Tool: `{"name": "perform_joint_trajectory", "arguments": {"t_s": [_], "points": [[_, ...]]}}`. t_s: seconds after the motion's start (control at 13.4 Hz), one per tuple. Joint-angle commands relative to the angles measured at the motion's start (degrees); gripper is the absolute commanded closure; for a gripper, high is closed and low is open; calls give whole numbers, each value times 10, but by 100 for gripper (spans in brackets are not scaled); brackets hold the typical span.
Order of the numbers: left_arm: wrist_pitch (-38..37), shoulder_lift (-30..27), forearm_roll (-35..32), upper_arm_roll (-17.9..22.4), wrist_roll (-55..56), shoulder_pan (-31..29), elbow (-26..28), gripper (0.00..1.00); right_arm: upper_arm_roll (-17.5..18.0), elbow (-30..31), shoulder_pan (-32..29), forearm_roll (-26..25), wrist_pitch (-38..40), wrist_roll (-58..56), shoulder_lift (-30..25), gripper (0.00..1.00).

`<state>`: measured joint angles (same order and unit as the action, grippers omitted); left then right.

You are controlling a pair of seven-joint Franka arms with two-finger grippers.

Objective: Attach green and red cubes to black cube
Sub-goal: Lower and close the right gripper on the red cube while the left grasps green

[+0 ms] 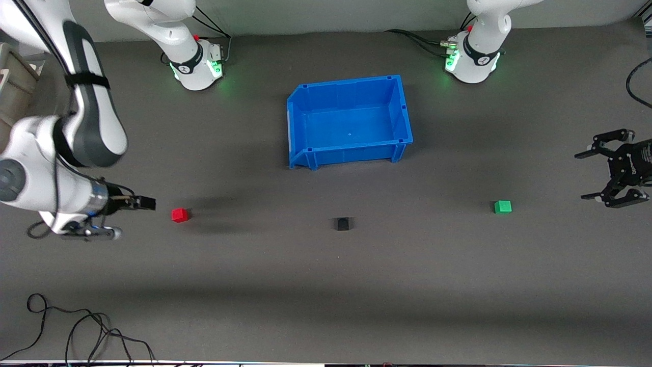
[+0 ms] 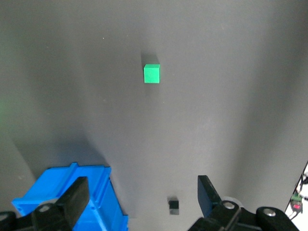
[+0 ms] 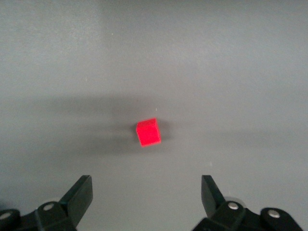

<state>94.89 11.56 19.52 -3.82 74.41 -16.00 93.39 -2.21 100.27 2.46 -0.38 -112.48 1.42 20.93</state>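
Note:
My left gripper grabs the green cube [image 1: 502, 206] by its opposite sides next. It then attaches that cube to the black cube [image 1: 342, 223].
Three small cubes lie in a row on the dark table: a red cube [image 1: 179, 214] [image 3: 148, 132] toward the right arm's end, a black cube [image 1: 342, 223] [image 2: 173, 205] in the middle, and a green cube [image 1: 502, 206] [image 2: 151, 73] toward the left arm's end. They are far apart and none touch. My right gripper [image 1: 149, 204] [image 3: 147, 185] hangs open over the table just beside the red cube, holding nothing. My left gripper [image 1: 582, 176] [image 2: 143, 190] is open and empty over the table's end, a good way from the green cube.
A blue bin [image 1: 351, 153] [image 2: 101, 192] stands empty, farther from the front camera than the black cube. Loose cables [image 1: 76, 331] lie near the front edge at the right arm's end. Another cable [image 1: 636, 81] curls at the left arm's end.

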Motion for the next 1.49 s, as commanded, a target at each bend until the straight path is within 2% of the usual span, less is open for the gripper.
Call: {"name": "perform_joint_trajectory", "arguments": {"t_s": [0.0,0.22,0.45,0.6,0.97,1.19,1.41], "points": [[87,-1,34,-6,-4,-1,83,0,-1,3,3,-3,-62,-25,55,0],[206,6,94,-6,-107,-8,193,0,1,20,9,-3,-127,-22,97,0],[310,43,161,-6,-229,-9,251,0,0,53,24,-3,-179,-19,112,0],[336,83,175,-6,-267,-9,250,0,0,85,23,-3,-223,-19,112,0],[397,147,223,-7,-356,-13,256,0,-1,126,22,-7,-277,-25,111,0],[423,170,257,-7,-359,-11,255,0,-1,134,20,-7,-276,-26,103,22],[425,177,269,-7,-359,-8,255,0,-3,136,18,-7,-274,-26,99,26]]}}
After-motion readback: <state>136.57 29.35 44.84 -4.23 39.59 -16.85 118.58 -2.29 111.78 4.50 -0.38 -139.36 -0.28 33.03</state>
